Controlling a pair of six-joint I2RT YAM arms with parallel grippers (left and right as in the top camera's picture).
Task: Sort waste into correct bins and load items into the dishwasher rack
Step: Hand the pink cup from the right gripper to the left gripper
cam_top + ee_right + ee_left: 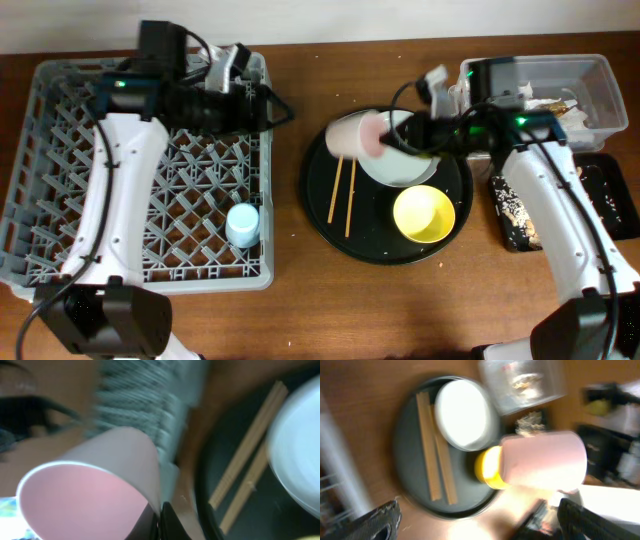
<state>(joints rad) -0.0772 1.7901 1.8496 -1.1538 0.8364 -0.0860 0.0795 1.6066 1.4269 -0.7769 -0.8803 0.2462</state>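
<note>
The pink cup needs to go into the rack (60,160) with its opening first, so my left gripper should grab the cup around its closed end next, opposite the cup's pinched rim.
My right gripper (376,136) is shut on the rim of the pink cup (348,135) and holds it on its side above the left edge of the round black tray (330,225). The pinch shows in the right wrist view (161,520) on the cup (90,485). The pale plate (400,172), yellow bowl (423,214) and two chopsticks (343,196) lie on that tray. The blue cup (242,223) stands in the grey rack (60,160). My left gripper (280,108) is open and empty over the rack's right edge, with its fingers wide apart in the left wrist view (480,522).
The clear tub (590,80) with scraps stands at the back right. A black tray (612,195) with pale crumbs (515,212) lies at the right, partly hidden under my right arm. The left wrist view shows the pink cup (542,460) in mid-air.
</note>
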